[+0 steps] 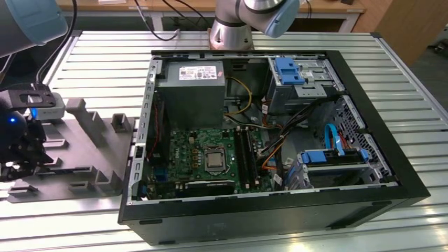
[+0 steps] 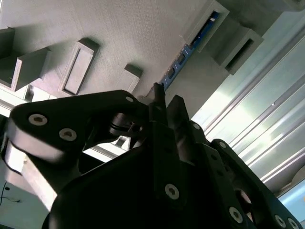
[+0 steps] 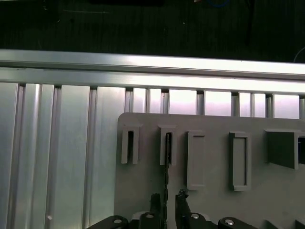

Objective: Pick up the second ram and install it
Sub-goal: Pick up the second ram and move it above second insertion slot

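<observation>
I need to install the second ram in the motherboard's black slots, so my gripper should grab the ram by the middle of its long edge (image 3: 165, 206) next.
The second ram (image 2: 187, 47) is a thin blue strip standing on edge in a slot of the grey holder plate (image 2: 119, 33). In the first wrist view the ram (image 3: 167, 164) appears edge-on as a dark line running from its slot toward my gripper (image 3: 167, 196). My gripper (image 2: 167, 98) is open, with one black finger on each side of the ram's near end and a small gap to each. In the exterior view my gripper (image 1: 21, 149) hangs over the holder plate (image 1: 84, 157) at the exterior view's left. The motherboard's long black slots (image 1: 245, 152) lie inside the open computer case (image 1: 280, 210).
The holder plate carries several other raised blocks and pockets (image 3: 239, 160). A slatted aluminium table (image 3: 57, 157) lies under everything. In the case are a grey power supply (image 1: 190, 89), blue drive brackets (image 1: 288, 71) and loose cables (image 1: 276, 142).
</observation>
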{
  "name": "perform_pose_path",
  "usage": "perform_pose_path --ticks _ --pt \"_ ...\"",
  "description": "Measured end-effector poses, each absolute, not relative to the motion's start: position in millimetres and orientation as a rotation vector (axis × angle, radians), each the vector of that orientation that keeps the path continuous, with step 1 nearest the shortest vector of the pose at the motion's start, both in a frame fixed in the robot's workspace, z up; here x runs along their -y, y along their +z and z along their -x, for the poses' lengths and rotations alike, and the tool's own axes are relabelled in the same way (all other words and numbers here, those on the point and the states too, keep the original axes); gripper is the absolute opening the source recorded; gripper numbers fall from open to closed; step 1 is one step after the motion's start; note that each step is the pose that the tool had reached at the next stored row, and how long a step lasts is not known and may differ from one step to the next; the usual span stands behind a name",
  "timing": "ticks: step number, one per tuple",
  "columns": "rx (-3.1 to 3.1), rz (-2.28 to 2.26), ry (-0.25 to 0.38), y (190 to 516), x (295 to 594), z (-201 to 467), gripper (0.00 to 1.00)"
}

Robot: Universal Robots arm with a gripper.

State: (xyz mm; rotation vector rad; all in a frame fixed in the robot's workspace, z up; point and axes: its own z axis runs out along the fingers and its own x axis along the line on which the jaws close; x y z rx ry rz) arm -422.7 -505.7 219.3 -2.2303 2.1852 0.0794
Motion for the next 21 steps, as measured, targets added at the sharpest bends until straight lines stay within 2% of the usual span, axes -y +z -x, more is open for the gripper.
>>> perform_pose_path --ticks 1,2,5,6,7,21 --pt "-2.185 2.23 0.079 219.3 505.7 422.7 0.29" --pt "-2.185 2.23 0.079 219.3 505.7 422.7 0.29" --pt "-2.185 2.23 0.079 219.3 505.7 422.7 0.41" --pt "-2.185 2.23 0.079 219.3 505.7 422.7 0.41" --pt "-2.185 2.23 0.079 219.3 505.7 422.7 0.47" --pt "-2.126 2.288 0.08 202.4 505.6 423.5 0.47"
